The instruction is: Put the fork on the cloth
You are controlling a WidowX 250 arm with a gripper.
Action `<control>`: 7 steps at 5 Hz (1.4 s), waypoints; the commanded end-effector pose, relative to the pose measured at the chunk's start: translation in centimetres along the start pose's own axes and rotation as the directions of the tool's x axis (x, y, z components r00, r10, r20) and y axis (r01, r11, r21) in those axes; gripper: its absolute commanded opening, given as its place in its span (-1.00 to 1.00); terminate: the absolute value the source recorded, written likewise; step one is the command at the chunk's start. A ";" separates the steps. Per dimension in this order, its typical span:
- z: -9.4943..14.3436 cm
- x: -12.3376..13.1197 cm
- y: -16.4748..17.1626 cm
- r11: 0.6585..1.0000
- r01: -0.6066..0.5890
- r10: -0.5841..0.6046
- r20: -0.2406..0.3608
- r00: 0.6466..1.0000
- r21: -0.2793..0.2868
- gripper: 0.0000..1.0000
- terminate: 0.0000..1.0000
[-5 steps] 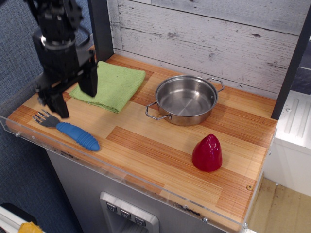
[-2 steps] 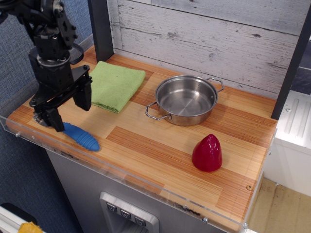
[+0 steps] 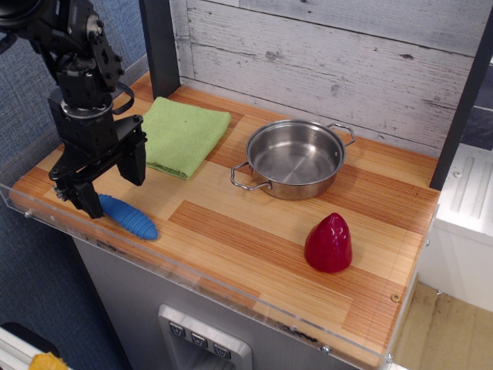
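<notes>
My gripper grabs the fork by its ribbed blue handle (image 3: 116, 210) next, to lay it on the green cloth.
The fork (image 3: 129, 218) lies on the wooden counter near its front left edge; its ribbed blue handle shows, and the grey tined head is hidden behind my near finger. The light-green cloth (image 3: 182, 135) lies flat at the back left, beside the dark post. My black gripper (image 3: 112, 179) is open, low over the fork's head end. One finger (image 3: 86, 199) stands at the handle's left end, the other (image 3: 136, 160) behind it, towards the cloth. The fork lies on the wood.
A steel pan (image 3: 295, 157) with two loop handles stands mid-counter. A red cone-shaped object (image 3: 329, 243) stands at the front right. A clear plastic lip (image 3: 192, 270) runs along the counter's front edge. A grey plank wall closes the back.
My gripper has come down over the fork's head end, which is now hidden behind my near finger. The fork, cloth, pan and red object have not moved.
</notes>
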State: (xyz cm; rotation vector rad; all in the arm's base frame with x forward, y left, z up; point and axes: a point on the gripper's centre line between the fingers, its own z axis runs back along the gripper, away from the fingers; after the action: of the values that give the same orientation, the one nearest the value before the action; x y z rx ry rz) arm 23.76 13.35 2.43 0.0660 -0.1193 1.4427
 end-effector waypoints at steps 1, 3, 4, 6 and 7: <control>-0.3 -0.4 0.9 1.000 -0.019 0.019 0.013 1.000 -0.007 1.00 -1.00; -1.0 -0.5 0.9 1.000 -0.016 0.016 0.001 1.000 -0.005 1.00 -1.00; -1.2 -0.7 1.0 1.000 -0.010 0.010 -0.008 1.000 -0.010 -1.00 -1.00; 0.2 -1.0 0.9 1.000 0.003 -0.003 -0.022 1.000 0.015 -1.00 -1.00; 0.9 -0.9 0.8 1.000 0.001 -0.001 -0.019 1.000 0.004 -1.00 -1.00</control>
State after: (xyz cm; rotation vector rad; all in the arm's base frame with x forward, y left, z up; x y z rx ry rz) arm 22.93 12.94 1.83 0.0636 -0.0431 1.4489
